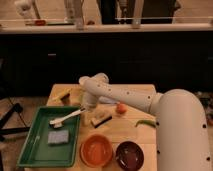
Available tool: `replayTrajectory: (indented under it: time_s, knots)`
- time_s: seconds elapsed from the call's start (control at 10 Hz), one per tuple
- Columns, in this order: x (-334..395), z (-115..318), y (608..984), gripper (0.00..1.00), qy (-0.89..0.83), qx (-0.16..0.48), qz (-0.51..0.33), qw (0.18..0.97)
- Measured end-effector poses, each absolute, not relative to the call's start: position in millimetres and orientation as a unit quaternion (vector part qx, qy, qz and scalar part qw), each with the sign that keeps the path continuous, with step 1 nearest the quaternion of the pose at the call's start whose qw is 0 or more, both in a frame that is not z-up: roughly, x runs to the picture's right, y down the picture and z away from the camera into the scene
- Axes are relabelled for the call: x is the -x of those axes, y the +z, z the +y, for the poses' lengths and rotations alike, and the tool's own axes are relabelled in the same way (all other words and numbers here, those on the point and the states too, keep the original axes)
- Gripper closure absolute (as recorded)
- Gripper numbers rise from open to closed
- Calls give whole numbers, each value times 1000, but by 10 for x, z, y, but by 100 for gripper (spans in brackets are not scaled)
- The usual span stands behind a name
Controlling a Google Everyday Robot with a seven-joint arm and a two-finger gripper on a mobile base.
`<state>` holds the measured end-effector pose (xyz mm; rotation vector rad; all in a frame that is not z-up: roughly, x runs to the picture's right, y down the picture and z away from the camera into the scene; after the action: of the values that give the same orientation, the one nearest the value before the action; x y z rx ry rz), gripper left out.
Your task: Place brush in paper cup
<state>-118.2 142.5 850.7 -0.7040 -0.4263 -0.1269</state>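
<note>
The long white brush needs to go in the paper cup, so next my gripper should grab the brush by its handle (79, 113).
The brush (67, 116) is long and white. It lies slantwise with its bristle head inside the green tray (30, 146) and its handle crossing the tray's right rim. My white arm reaches in from the right and bends down at the table's middle. My gripper (88, 106) hangs at the handle end of the brush, just above it, open and holding nothing. The paper cup is hidden from this view.
A grey-blue sponge (58, 136) lies in the tray. On the wooden table (145, 92) are a black-and-white scrubber (103, 119), an orange fruit (121, 108), a green pepper (146, 122), a yellow-and-black item (62, 95), an orange bowl (96, 150) and a dark red bowl (129, 155).
</note>
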Motion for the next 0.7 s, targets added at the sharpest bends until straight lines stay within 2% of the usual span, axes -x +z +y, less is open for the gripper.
replayTrajectory:
  time_s: [0.1,0.3,0.7]
  knots:
    - [1188,1440,8507,27,-63,343,-211,913]
    - [1171,1439,8512,45,-61,343,-214,913]
    - [1186,1444,8505,85,-60,344,-226,910]
